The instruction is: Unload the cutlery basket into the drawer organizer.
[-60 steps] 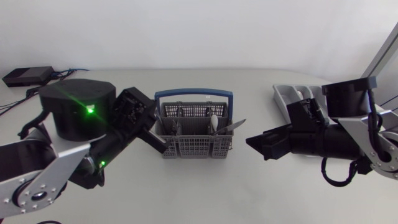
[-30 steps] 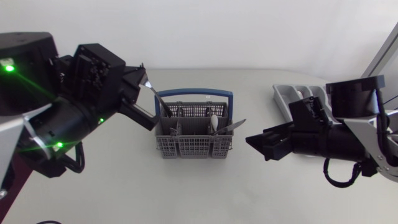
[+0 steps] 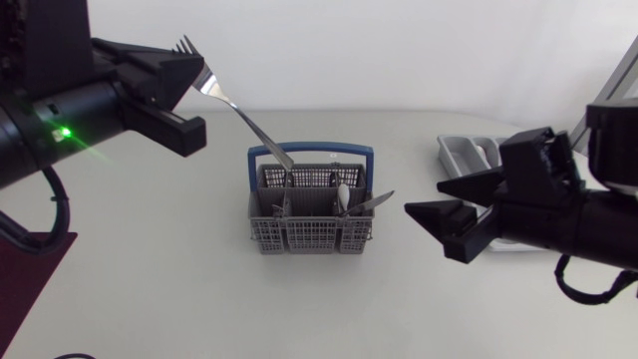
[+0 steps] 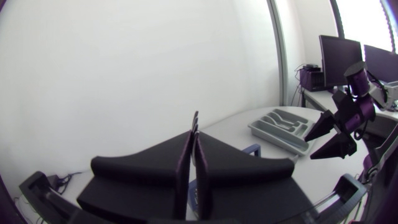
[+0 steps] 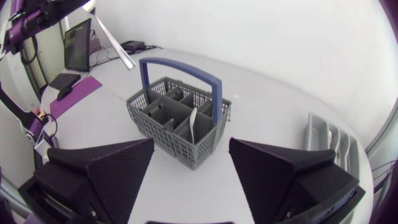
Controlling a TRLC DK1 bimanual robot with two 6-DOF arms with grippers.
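I need to grab the fork by its bare handle [image 3: 264, 137] with my right gripper next, because my left gripper's fingers already crowd the fork near its tines.
My left gripper [image 3: 195, 72] is raised high over the table's left side, shut on a silver fork [image 3: 244, 118]. The fork slants down, its handle end just above the grey cutlery basket [image 3: 311, 221] with the blue handle [image 3: 309, 152]. In the left wrist view the fork's tines [image 4: 195, 118] stick out between the closed fingers. A spoon [image 3: 342, 194] and a knife [image 3: 375, 202] stand in the basket. My right gripper [image 3: 424, 197] is open to the right of the basket, facing it. The basket [image 5: 180, 115] lies ahead of that gripper's spread fingers [image 5: 102, 168].
The grey drawer organizer [image 3: 467, 152] sits at the table's right, partly hidden behind my right arm; it also shows as the tray [image 4: 283, 127] and the tray [image 5: 333, 146] in the two wrist views. A dark purple mat [image 3: 30, 264] lies at the left edge.
My left arm has risen steeply from beside the basket, drawing the fork up out of it. The right arm has shifted a little and its gripper has opened.
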